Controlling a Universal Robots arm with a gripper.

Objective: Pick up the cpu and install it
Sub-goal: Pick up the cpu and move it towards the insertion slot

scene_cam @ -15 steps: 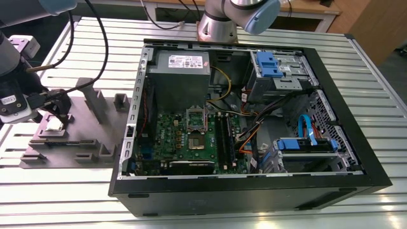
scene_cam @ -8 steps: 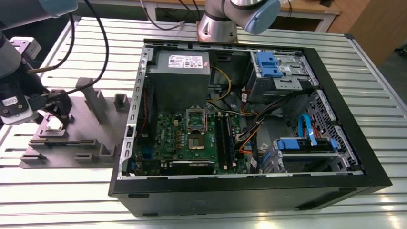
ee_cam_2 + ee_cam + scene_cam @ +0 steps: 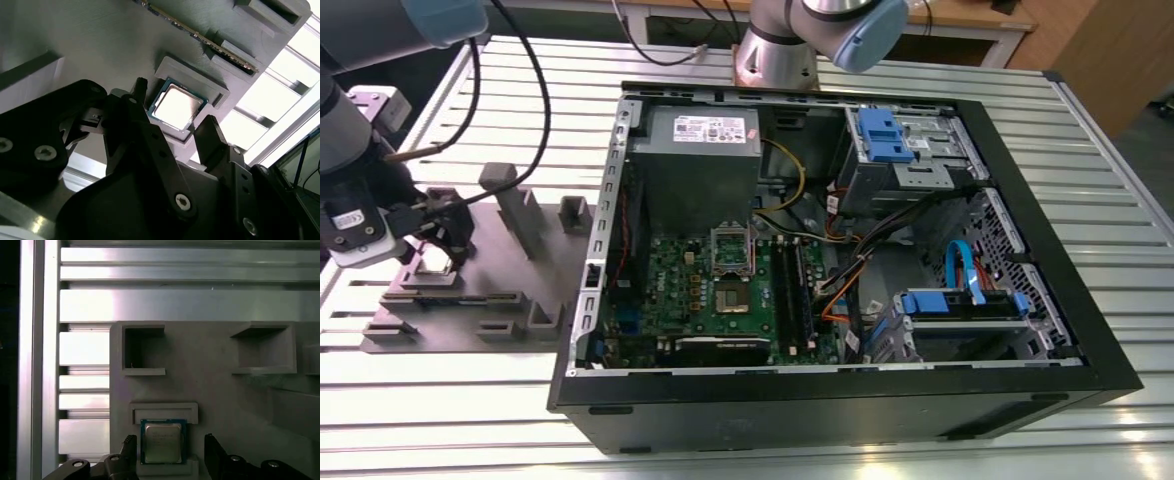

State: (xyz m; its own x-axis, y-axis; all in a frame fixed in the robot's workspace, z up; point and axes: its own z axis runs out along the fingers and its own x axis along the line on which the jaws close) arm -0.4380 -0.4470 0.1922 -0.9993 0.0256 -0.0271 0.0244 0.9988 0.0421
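The raised ledges of the fixture crowd the cpu (image 3: 161, 441) at its two ends. My gripper should next grab the cpu by its open side edges, so that it can install it.
The cpu (image 3: 161, 441), a small square chip with a silvery top, lies flat in a shallow pocket of the grey fixture plate (image 3: 215, 390). It also shows in the second wrist view as the cpu (image 3: 176, 106). My gripper (image 3: 169, 442) is open and hangs just over the chip. Its black fingers (image 3: 141, 92) stand one on each side of the chip, with a gap on both sides. In the exterior view the gripper (image 3: 424, 238) is at the far left, over the fixture plate (image 3: 494, 300). The motherboard socket (image 3: 732, 297) lies inside the open computer case (image 3: 854, 395).
Upright grey blocks (image 3: 520, 215) stand on the fixture plate beside the gripper. The case holds a grey power-supply box (image 3: 700, 150), blue drive bays (image 3: 907, 140) and loose cables (image 3: 854, 270). The slatted metal table (image 3: 467, 420) surrounds both.
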